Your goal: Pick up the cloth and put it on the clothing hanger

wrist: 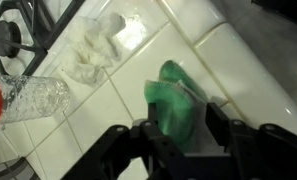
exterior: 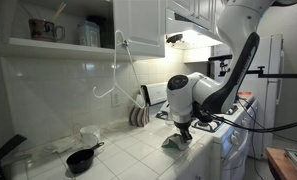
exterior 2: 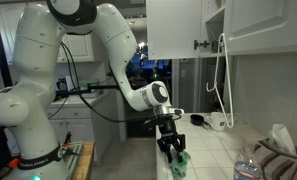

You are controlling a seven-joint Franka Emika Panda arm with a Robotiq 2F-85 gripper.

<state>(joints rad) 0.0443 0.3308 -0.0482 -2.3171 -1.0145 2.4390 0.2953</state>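
Note:
Next, my gripper grabs the bunched green cloth from above, so the rest hangs free to drape over the clothing hanger (exterior: 113, 75).
The green cloth (wrist: 178, 100) lies bunched on the white tile counter, right by its edge. My gripper (wrist: 183, 125) is down over it, one finger on each side. The jaws stand about half apart and the cloth fills the gap between them. In both exterior views the gripper (exterior 2: 171, 150) (exterior: 184, 130) points straight down at the cloth (exterior 2: 178, 162) (exterior: 174, 141), which rests on the counter. The thin white clothing hanger (exterior: 113, 75) (exterior 2: 220, 80) hangs from the upper cabinet, well above the counter and away from the gripper.
A clear plastic bottle (wrist: 23, 95) (exterior 2: 246, 170) and a crumpled white tissue (wrist: 93, 55) lie on the tiles near the cloth. A black pan (exterior: 80, 158) sits further along the counter. A striped tissue box stands at the back wall. A stove burner (wrist: 8, 35) is nearby.

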